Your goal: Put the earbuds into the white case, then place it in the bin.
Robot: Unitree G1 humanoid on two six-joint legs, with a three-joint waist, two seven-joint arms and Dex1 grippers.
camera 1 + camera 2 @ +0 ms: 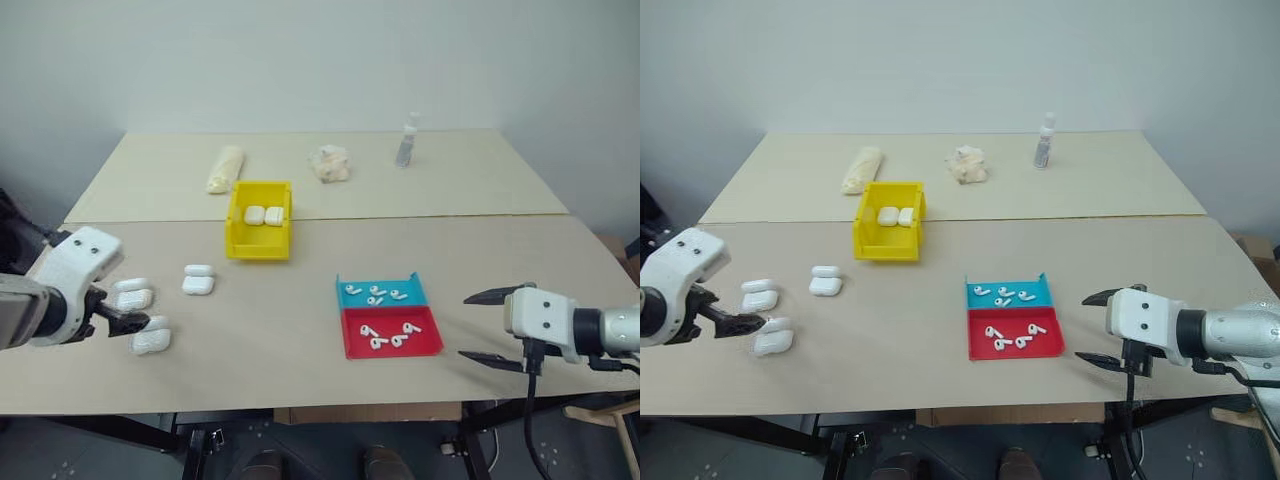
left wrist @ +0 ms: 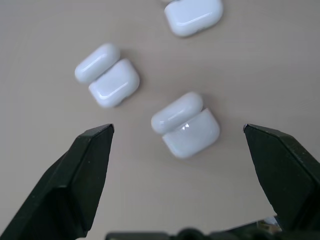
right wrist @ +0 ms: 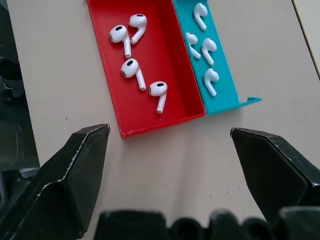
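The flipped-back lid is rounded like a pill, so my left gripper will next grab the white case by the facing sides of its base.
Three white cases lie with lids flipped back at the table's left: one, one and the nearest. My left gripper hangs open just above the nearest case, one finger to each side and neither touching it. The yellow bin stands mid-table with two closed cases inside. Several earbuds lie in a red tray, and several more earbuds in a teal tray. My right gripper is open and empty, to the right of the trays.
At the back of the table stand a small clear bottle, a crumpled white wad and a pale rolled bag. A seam runs across the table behind the bin. The front edge is close below both grippers.
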